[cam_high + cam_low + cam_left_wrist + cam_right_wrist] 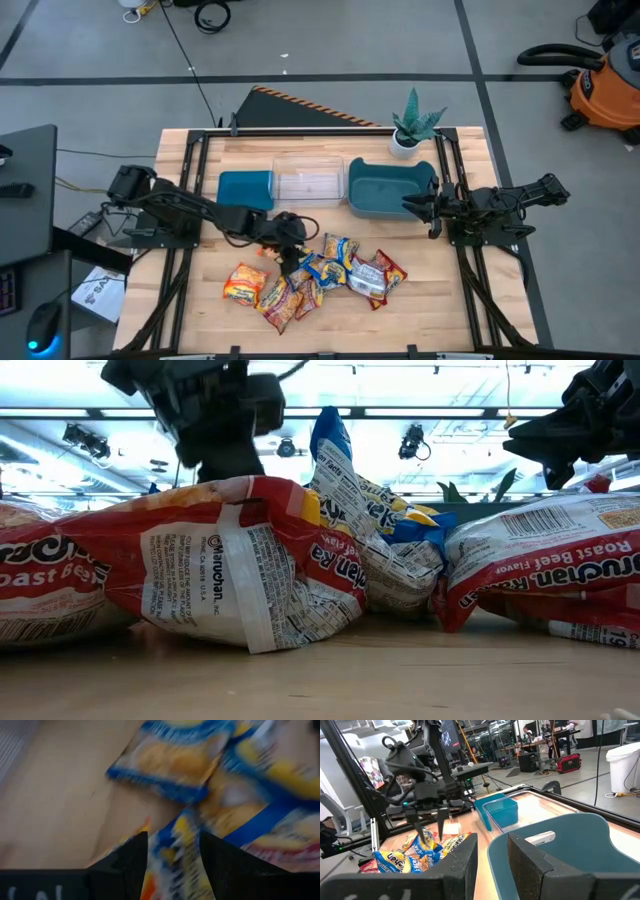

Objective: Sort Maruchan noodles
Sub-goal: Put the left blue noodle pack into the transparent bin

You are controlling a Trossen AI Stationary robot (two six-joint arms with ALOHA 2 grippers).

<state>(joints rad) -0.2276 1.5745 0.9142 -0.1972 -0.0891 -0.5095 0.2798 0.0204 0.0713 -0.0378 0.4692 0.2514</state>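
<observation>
My left gripper is ready to close on the blue-and-yellow packet: its end (186,820) reaches past both fingers, and its body fills the gap between them.
Several Maruchan noodle packets (320,275) lie in an overlapping pile on the table's near middle: orange-yellow (245,283), blue-and-yellow (325,268) and red/silver (372,280). My left gripper (290,255) is over the pile's left part, open, fingers pointing down. In the left wrist view a blue-and-yellow packet (172,865) shows between its fingers (130,860). The right wrist view shows the left gripper (431,836) from afar, its tips at the pile's top. My right gripper (408,207) waits open beside the right teal bin (385,190). My left gripper (172,837) comes at the pile from above with its fingers on either side of a blue-and-yellow packet's end (175,845). The packet lies on the other packets. Whether the fingers touch it, I cannot tell.
Three bins stand in a row at the table's far middle: a small teal one (245,190), a clear one (308,183) and a larger teal one. A potted plant (412,125) stands at the far right corner. Bare wood lies left and near of the pile.
</observation>
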